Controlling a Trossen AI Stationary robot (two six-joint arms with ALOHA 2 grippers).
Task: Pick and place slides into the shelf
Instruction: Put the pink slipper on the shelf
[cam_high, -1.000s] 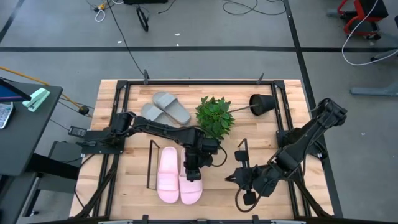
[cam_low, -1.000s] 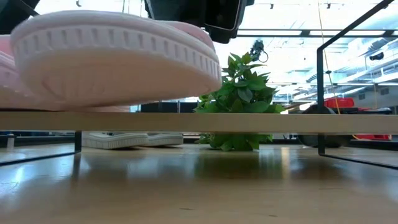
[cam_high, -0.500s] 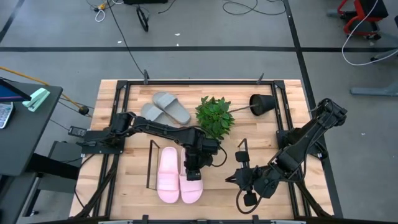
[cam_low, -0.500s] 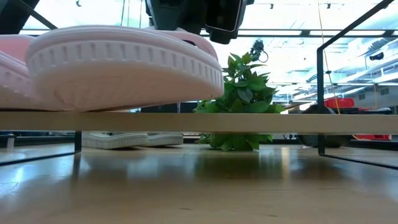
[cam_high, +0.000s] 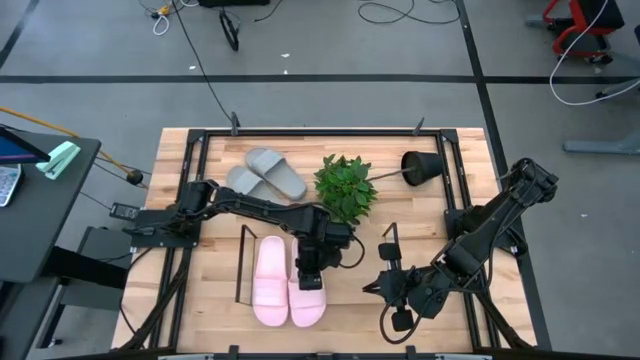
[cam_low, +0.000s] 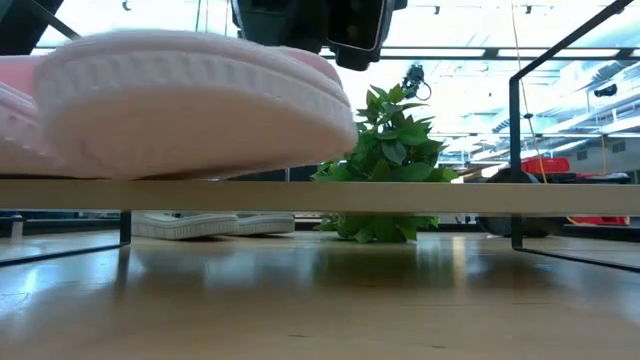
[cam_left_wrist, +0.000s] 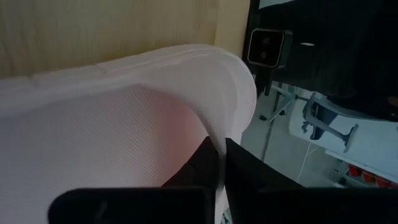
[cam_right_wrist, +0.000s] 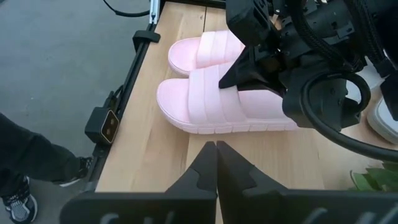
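Observation:
The pink slide's near end lines up with its neighbour's on the shelf and the slide would stay there, so it is time for my left gripper to open.
Two pale pink slides lie side by side between the shelf's side frames (cam_high: 241, 265). My left gripper (cam_high: 309, 268) stands over the right one (cam_high: 308, 298) and is shut on its strap. The other pink slide (cam_high: 269, 282) lies flat to its left. The grey pair (cam_high: 266, 172) lies on the table at the far side, one slide overlapping the other. My right gripper (cam_high: 393, 291) is shut and empty, to the right of the pink slides, near the shelf's right frame (cam_high: 389, 243). My left gripper pinches the edge of the pink slide's wide strap (cam_left_wrist: 214, 134) between its two fingers, one under the strap and one on top. It comes from above, slanting down from the far side (cam_right_wrist: 238, 70). In the low view the sole (cam_low: 180, 110) sits just over a level bar, with one end raised.
A green leafy plant (cam_high: 345, 186) stands right behind the left gripper. A tipped black pot (cam_high: 422, 165) lies at the far right. The black frame (cam_high: 190, 160) edges the table. Bare wood shows between the two grippers and at the near right.
In the low view the held pink slide's near end has dipped a little and come partly back up, and it is blurred now. The high view shows no shift of either arm.

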